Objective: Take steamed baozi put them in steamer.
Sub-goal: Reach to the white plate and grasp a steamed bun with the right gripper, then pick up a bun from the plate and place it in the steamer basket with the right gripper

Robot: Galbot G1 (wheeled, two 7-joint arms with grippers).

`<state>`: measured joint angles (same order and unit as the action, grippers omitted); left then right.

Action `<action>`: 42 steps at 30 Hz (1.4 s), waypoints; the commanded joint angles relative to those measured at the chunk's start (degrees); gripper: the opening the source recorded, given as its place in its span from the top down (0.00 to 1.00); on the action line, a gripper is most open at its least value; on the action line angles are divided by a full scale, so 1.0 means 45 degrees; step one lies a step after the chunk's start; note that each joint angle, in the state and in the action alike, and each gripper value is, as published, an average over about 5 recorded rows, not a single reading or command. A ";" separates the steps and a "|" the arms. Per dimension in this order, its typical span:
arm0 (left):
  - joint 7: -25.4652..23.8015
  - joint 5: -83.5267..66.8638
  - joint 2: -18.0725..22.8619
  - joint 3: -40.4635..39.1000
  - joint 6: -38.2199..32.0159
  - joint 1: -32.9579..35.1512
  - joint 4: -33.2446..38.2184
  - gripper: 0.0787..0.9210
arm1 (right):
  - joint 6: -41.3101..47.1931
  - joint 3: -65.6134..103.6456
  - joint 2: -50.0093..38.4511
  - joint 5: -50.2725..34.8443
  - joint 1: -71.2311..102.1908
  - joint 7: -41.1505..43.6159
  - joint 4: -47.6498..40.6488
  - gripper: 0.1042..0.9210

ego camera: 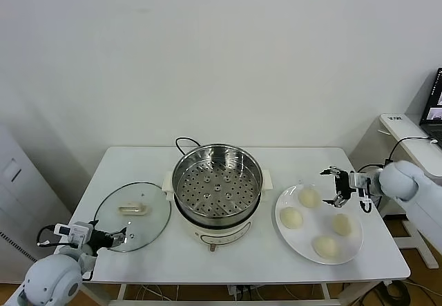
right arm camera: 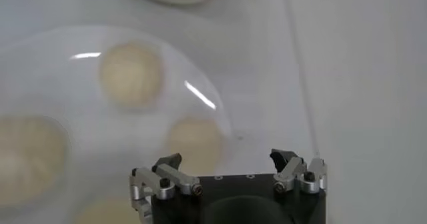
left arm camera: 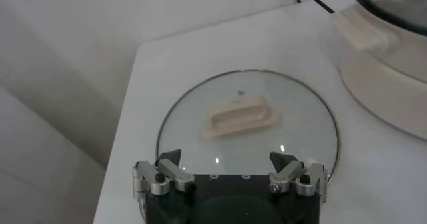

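Note:
My right gripper takes hold of a steamed baozi by its rounded sides next. Then it loads the steamer's perforated tray [ego camera: 217, 187] with baozi.
The steamer [ego camera: 217, 190] stands mid-table, a shiny steel pot with a bare perforated tray. Several pale steamed baozi [ego camera: 309, 197] lie on a white plate [ego camera: 351, 247] to its right. My right gripper [ego camera: 335, 187] hovers open over the plate's far right edge, holding nothing. In the right wrist view the baozi [right arm camera: 131, 74] sit beyond the open right gripper [right arm camera: 227, 160], the closest bun [right arm camera: 195, 142] just ahead of one finger. My left gripper [ego camera: 117, 237] waits open and empty at the table's front left.
A round glass lid [ego camera: 132, 215] with a cream handle lies flat left of the steamer; the left gripper [left arm camera: 227, 159] sits at the rim of this lid [left arm camera: 303, 122]. A black cord [ego camera: 184, 142] runs behind the steamer. A side table [ego camera: 407, 137] stands at right.

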<state>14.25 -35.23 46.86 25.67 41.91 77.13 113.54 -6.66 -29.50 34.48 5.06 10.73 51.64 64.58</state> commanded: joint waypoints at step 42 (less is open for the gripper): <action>-0.0240 0.0256 -0.0096 0.0087 0.0219 -0.0097 -0.0211 0.12 | -0.1001 -0.4515 0.1531 -0.0948 -0.4596 0.1773 -0.1260 0.54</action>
<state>13.15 -34.08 46.44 26.05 42.20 76.64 112.54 -11.27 -45.98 43.85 3.92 -5.20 59.14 54.42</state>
